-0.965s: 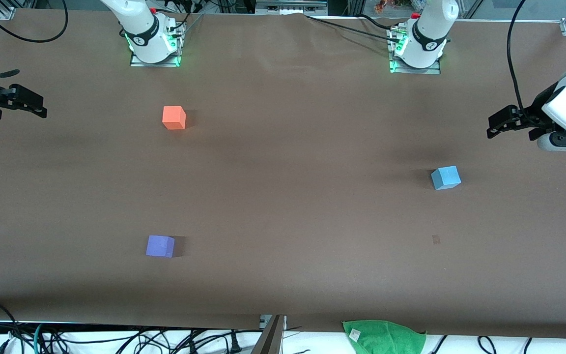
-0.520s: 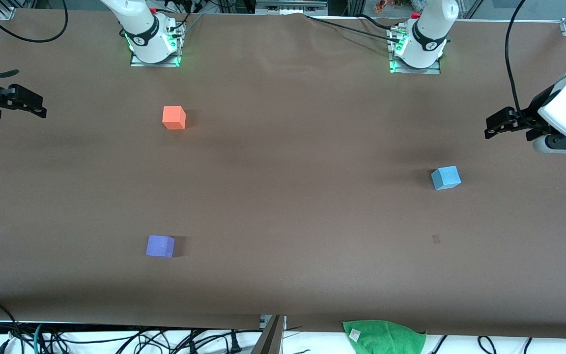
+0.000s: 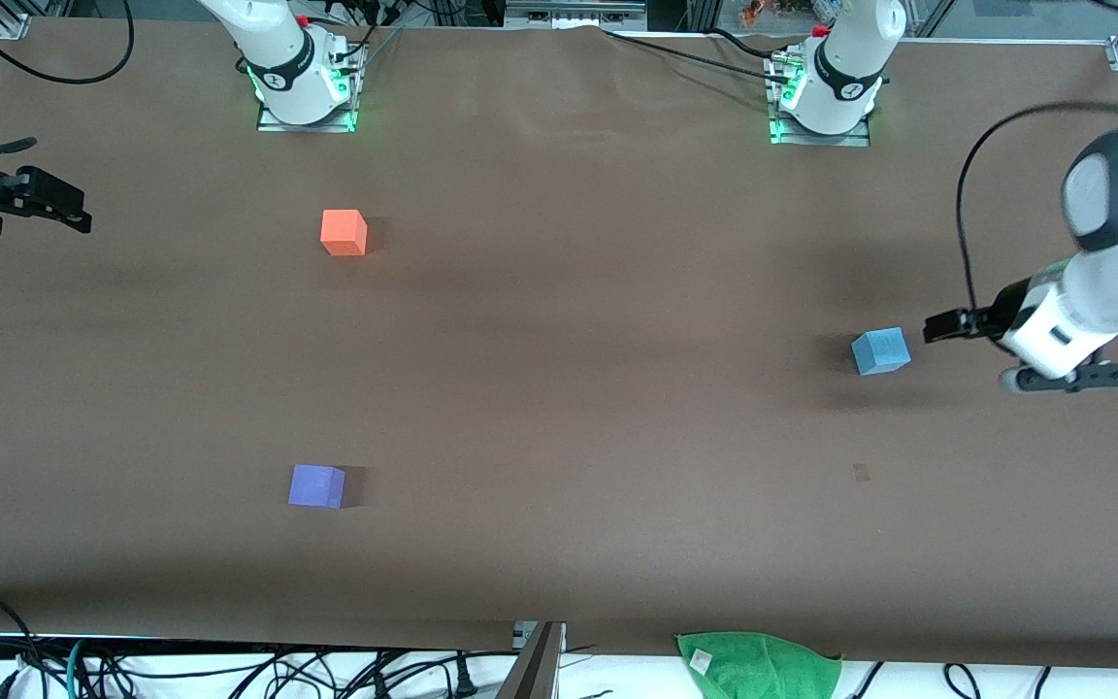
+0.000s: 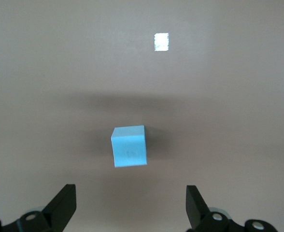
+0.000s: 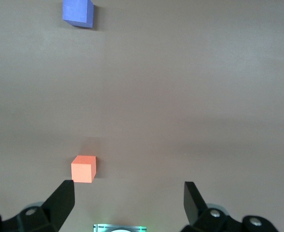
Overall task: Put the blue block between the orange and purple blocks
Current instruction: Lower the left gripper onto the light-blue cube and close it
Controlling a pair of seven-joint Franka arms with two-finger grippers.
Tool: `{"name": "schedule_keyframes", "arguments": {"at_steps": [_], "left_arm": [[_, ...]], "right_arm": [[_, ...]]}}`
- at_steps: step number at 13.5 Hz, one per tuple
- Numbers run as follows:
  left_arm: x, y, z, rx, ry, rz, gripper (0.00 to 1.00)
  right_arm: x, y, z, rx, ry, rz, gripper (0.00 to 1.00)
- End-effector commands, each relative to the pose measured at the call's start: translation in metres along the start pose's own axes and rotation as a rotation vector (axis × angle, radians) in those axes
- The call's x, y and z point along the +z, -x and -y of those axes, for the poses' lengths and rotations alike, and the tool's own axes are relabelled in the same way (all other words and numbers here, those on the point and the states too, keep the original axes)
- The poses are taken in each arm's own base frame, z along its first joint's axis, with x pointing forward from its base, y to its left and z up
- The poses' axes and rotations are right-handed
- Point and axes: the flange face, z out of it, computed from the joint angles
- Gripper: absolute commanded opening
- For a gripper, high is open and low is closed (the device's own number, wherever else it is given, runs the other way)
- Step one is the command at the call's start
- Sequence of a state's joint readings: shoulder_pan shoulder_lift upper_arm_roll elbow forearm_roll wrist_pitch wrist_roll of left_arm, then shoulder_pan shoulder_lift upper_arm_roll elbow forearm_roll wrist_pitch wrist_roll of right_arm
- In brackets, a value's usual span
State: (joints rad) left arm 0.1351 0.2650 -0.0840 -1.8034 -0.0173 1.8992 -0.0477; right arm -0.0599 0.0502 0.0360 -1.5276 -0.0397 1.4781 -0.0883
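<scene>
My left gripper grabs the blue block's opposite sides next, to place the block on the table to the left of the orange block.
The blue block (image 3: 880, 350) sits on the brown table toward the left arm's end. My left gripper (image 3: 935, 327) hovers open just beside it, on the side of the table's end, and holds nothing. In the left wrist view the blue block (image 4: 129, 146) lies ahead of the wide-spread fingers (image 4: 63, 204). The orange block (image 3: 344, 232) stands near the right arm's base. The purple block (image 3: 316, 485) is nearer to the front camera, almost in line with the orange one. My right gripper (image 3: 74, 212) waits open at the right arm's end of the table; both blocks (image 5: 83, 169) (image 5: 78, 12) show in its wrist view.
A green cloth (image 3: 758, 664) hangs over the table's edge nearest to the front camera. The arm bases (image 3: 305, 87) (image 3: 826, 97) stand along the edge farthest from it. A small pale mark (image 3: 861, 473) lies on the table, nearer to the camera than the blue block.
The left arm has swung down and inward, bringing its open gripper from above the table's end to just beside the blue block. The right arm and all blocks have stayed put.
</scene>
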Motion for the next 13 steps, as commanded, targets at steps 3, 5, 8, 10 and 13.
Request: {"name": "schedule_keyframes", "arguments": {"at_steps": [3, 5, 8, 10, 13], "left_arm": [[0.084, 0.001, 0.015, -0.038, 0.021, -0.014, 1.0], [0.105, 0.003, 0.016, -0.042, 0.023, -0.007, 1.0], [0.133, -0.003, 0.019, -0.052, 0.028, -0.027, 1.0], [0.148, 0.004, 0.021, -0.055, 0.027, -0.027, 1.0], [0.167, 0.003, 0.021, -0.065, 0.029, -0.019, 1.0]], "right_arm": [[-0.004, 0.0, -0.002, 0.006, -0.024, -0.002, 1.0], [-0.004, 0.0, -0.002, 0.006, -0.024, -0.002, 1.0], [-0.005, 0.0, -0.002, 0.006, -0.023, -0.005, 1.0], [-0.005, 0.0, -0.003, 0.007, -0.023, -0.005, 1.0], [-0.005, 0.0, -0.003, 0.007, -0.023, -0.003, 1.0]]}}
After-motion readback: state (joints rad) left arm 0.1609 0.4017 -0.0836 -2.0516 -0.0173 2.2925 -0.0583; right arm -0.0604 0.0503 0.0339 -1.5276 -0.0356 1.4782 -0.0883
